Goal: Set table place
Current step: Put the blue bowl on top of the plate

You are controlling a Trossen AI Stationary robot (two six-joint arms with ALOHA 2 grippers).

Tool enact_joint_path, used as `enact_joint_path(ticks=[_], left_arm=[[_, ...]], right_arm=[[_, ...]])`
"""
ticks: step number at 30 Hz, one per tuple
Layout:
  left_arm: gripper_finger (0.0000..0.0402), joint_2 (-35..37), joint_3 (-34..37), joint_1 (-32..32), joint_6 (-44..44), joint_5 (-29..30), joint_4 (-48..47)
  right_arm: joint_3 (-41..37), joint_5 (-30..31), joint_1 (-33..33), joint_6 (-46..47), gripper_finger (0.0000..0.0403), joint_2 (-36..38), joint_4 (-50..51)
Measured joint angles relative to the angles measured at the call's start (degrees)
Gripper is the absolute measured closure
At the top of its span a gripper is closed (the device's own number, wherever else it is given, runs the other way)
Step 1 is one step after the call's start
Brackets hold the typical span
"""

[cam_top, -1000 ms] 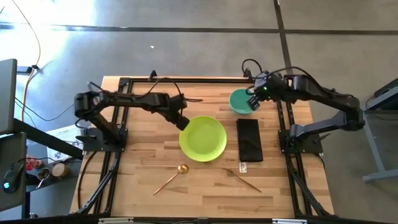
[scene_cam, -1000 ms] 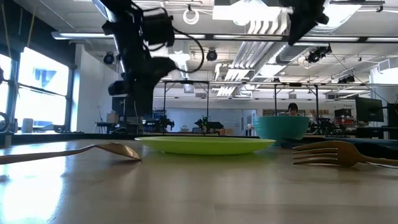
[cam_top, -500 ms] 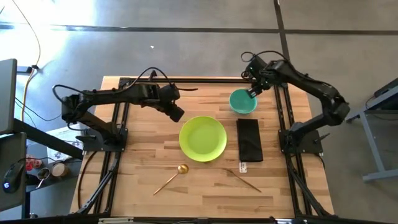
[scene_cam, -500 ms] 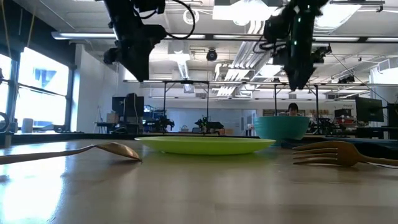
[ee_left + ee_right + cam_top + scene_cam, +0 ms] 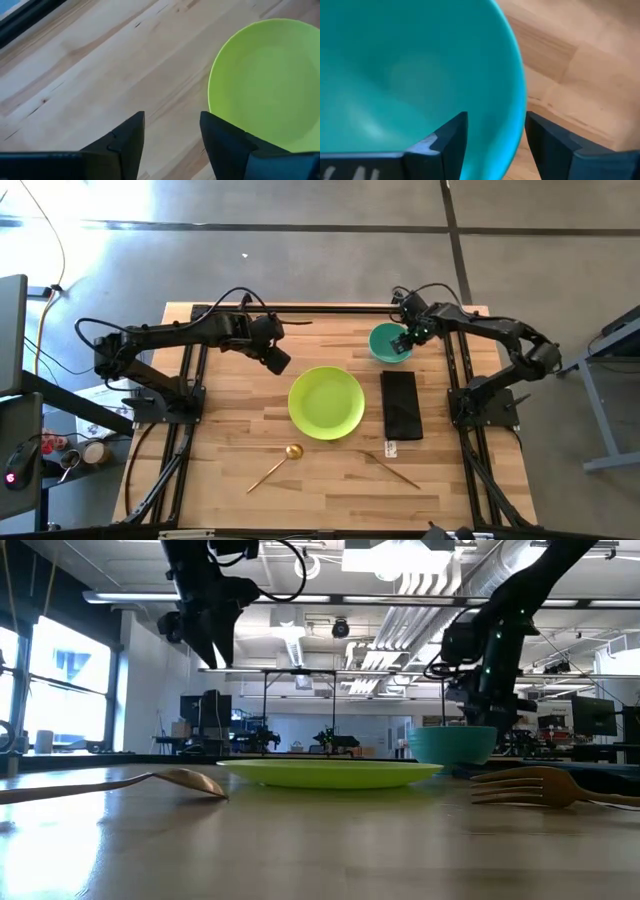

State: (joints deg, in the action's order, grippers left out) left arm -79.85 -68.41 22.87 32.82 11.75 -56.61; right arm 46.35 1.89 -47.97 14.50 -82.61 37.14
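The robot needs to set the teal bowl onto the lime-green plate [image 5: 326, 402] next, so it needs to grab the bowl by its rim with the right gripper.
A lime-green plate [image 5: 326, 402] lies flat at the middle of the wooden table [image 5: 230, 430]. A teal bowl [image 5: 388, 344] stands on its base at the far right. My left gripper [image 5: 278, 360] hangs open above bare wood just beyond the plate's far-left rim [image 5: 215, 75], with nothing between its fingers. My right gripper [image 5: 405, 340] is open and low at the bowl. One finger [image 5: 451, 135] stands inside the bowl's rim [image 5: 517, 115] and the other [image 5: 545, 137] outside it. I see no touch.
A black rectangular cloth [image 5: 401, 404] lies right of the plate. A gold spoon [image 5: 275, 465] and a gold fork [image 5: 392, 470] lie near the front edge. Black rails [image 5: 190, 380] run along both sides of the table. The far left corner is bare wood.
My left gripper has risen from the plate's far-left rim and drawn back toward the table's far left; the plate has stayed flat in place. My right gripper has come down from high above the bowl to its rim; the bowl has not moved.
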Motion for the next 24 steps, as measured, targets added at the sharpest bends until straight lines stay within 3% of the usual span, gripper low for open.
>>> enact_joint_path(ticks=[3, 6, 8, 16, 20, 24], left_arm=[[0.0218, 0.0, -0.01, 0.0, 0.01, 0.02, -0.06], [0.0218, 0.0, 0.01, -0.02, 0.01, 0.04, -0.06], [0.0218, 0.0, -0.01, -0.02, 0.01, 0.75, -0.1], [0.0218, 3.05, -0.01, -0.02, -0.9, 2.35, -1.21], [0.0218, 6.12, -0.01, -0.02, -0.9, 3.87, -2.93], [0.0218, 10.11, -0.01, 0.01, -0.56, 5.84, -4.69]], right_arm=[[-0.48, -0.19, -0.07, 0.95, 0.0258, 0.0, -0.09], [1.5, -1.22, -0.04, 0.63, 0.0352, 0.01, 2.21], [4.11, -2.85, 0.22, -0.69, 0.0388, 0.06, 4.06], [26.14, -2.12, 10.03, -0.7, 0.0401, 0.22, 20.18], [37.55, -2.14, 18.58, 3.08, 0.0402, 0.26, 22.53], [42.09, -0.61, 27.58, 7.92, 0.0402, 0.24, 21.84]])
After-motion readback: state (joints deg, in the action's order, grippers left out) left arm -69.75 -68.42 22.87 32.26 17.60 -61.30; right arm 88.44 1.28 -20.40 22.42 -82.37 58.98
